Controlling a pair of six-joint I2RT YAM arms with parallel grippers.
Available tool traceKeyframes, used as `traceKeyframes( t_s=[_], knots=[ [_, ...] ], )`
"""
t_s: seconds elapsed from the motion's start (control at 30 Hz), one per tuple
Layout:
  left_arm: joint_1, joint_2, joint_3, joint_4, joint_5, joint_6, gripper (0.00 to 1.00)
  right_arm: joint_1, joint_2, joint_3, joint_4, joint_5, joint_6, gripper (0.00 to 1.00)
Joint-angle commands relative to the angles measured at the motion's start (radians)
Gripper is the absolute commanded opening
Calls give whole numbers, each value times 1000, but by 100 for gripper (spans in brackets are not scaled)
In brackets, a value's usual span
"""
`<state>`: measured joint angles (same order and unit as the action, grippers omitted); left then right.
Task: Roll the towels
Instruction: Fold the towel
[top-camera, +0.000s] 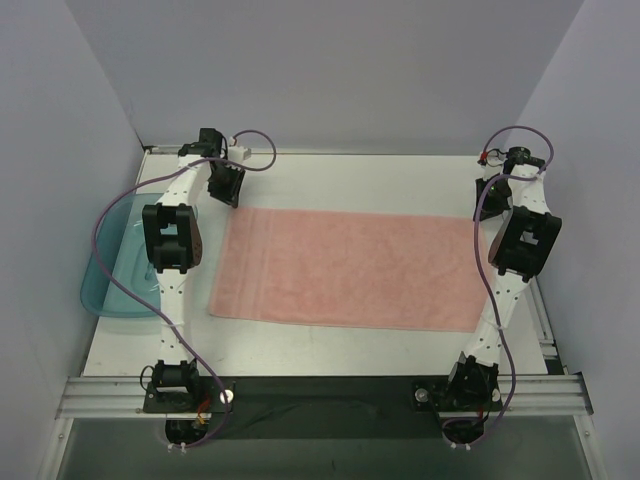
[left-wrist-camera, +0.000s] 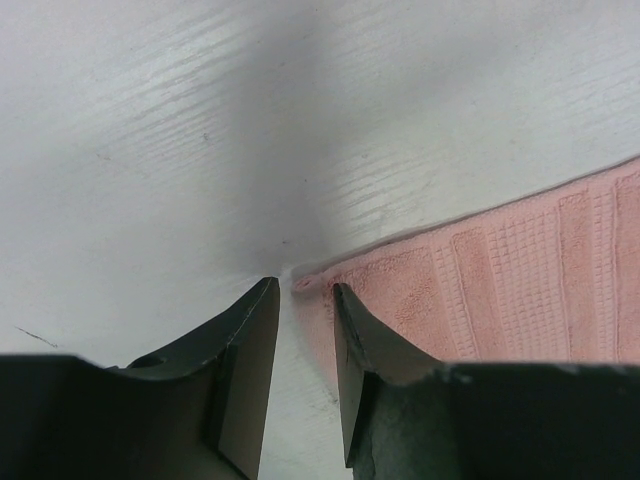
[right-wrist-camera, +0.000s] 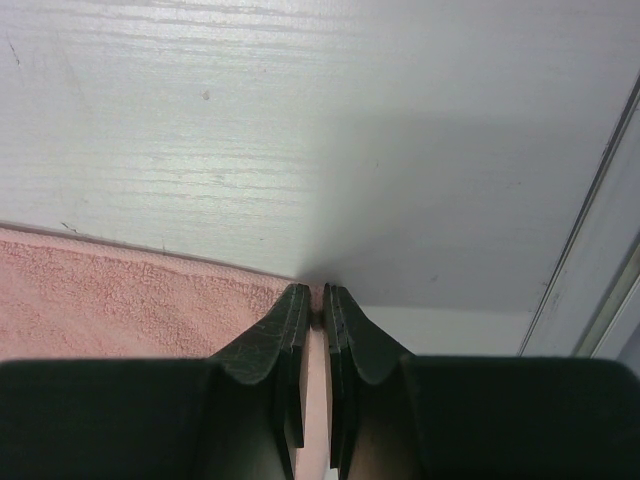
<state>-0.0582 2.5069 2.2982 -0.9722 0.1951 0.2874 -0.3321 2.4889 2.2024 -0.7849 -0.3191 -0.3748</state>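
Observation:
The towel's far edge needs to come over for rolling, so my left gripper should grab the towel's far corner next. My right gripper holds the towel's matching corner.
The salmon-pink towel lies flat and spread out on the white table. My left gripper is at its far left corner. In the left wrist view the gripper is open, its jaws a little apart and low over the table, with the towel's corner between the two fingertips. My right gripper is at the far right corner. In the right wrist view the gripper is shut on the towel, with pink cloth pinched between the fingers.
A translucent teal tray sits at the table's left edge, partly under the left arm. A metal rail runs along the table's right edge next to the right gripper. White walls close in the back and both sides.

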Motion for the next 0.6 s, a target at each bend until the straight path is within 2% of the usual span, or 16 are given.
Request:
traceKeyframes(
  t_s=[0.0,0.1,0.4,0.57],
  knots=[
    [-2,13,37,-16,-8,-10,39,16,2,-3,-42,11,-4,0],
    [-2,35,29,-19,-54,5,39,16,4,-1,-42,12,-6,0],
    [-12,36,-34,-48,6,52,38,16,7,-3,-43,8,-3,0],
    [-19,24,-63,-54,9,55,14,18,4,-3,-42,-1,11,0]
  ],
)
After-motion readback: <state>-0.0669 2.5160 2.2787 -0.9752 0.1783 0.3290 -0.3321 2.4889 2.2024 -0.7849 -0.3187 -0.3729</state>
